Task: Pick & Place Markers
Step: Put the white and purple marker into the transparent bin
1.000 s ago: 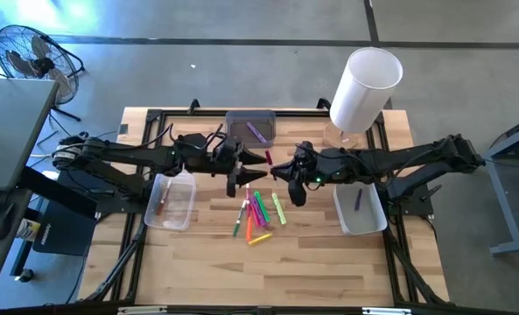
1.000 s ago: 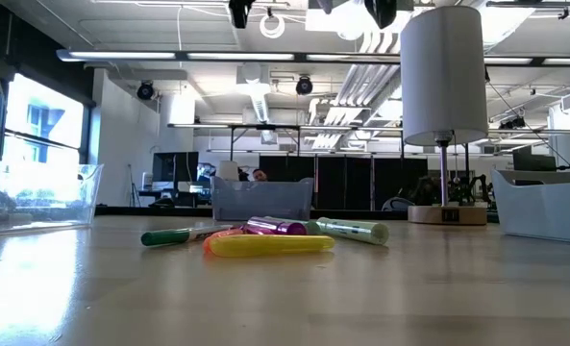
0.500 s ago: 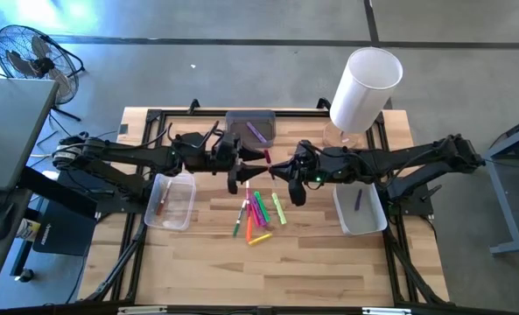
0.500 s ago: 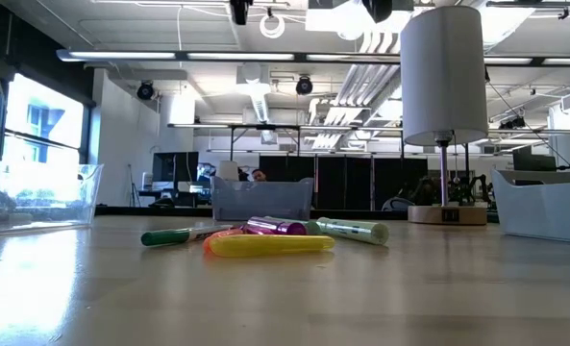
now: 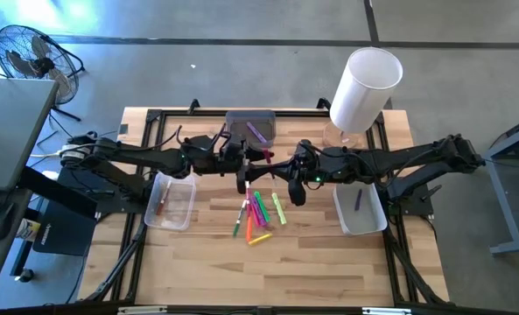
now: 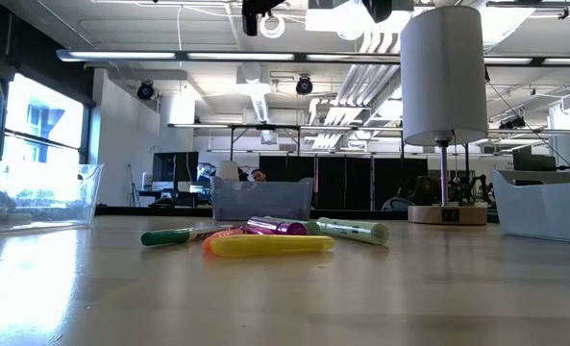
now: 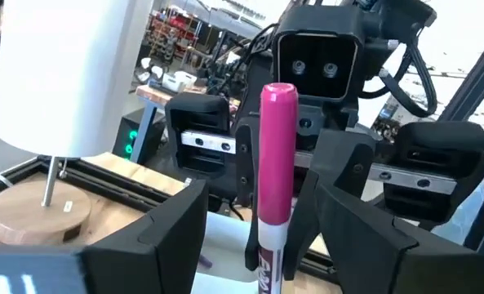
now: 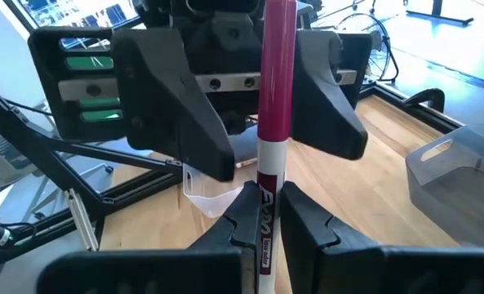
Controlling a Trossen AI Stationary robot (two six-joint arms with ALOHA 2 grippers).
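My left gripper should grab the marker by its pink cap next. Then it can put the marker in the clear bin.
A pink-capped marker with a white barrel hangs upright in the air between the two grippers, above the table's middle. My right gripper is shut on it. My left gripper is open; its fingers stand on either side of the marker's pink cap without touching it. Several more markers in green, yellow, pink and orange lie in a loose pile on the table in front of the grippers, and the low view shows the same pile of markers. My right gripper pinches the marker's white barrel between its two fingers. It comes level from the table's right, and the marker stands upright across the fingertips, pink cap up. The marker is lifted clear of the table.
A clear bin at the left holds a reddish marker. A white bin at the right holds a purple one, and a grey bin at the far edge holds another. A tall white lamp stands at the far right.
My left gripper has moved toward the table's right, closing on my right gripper, so that its fingers now flank the marker's cap. The right gripper and the marker have stayed where they were, and the pile on the table has not moved.
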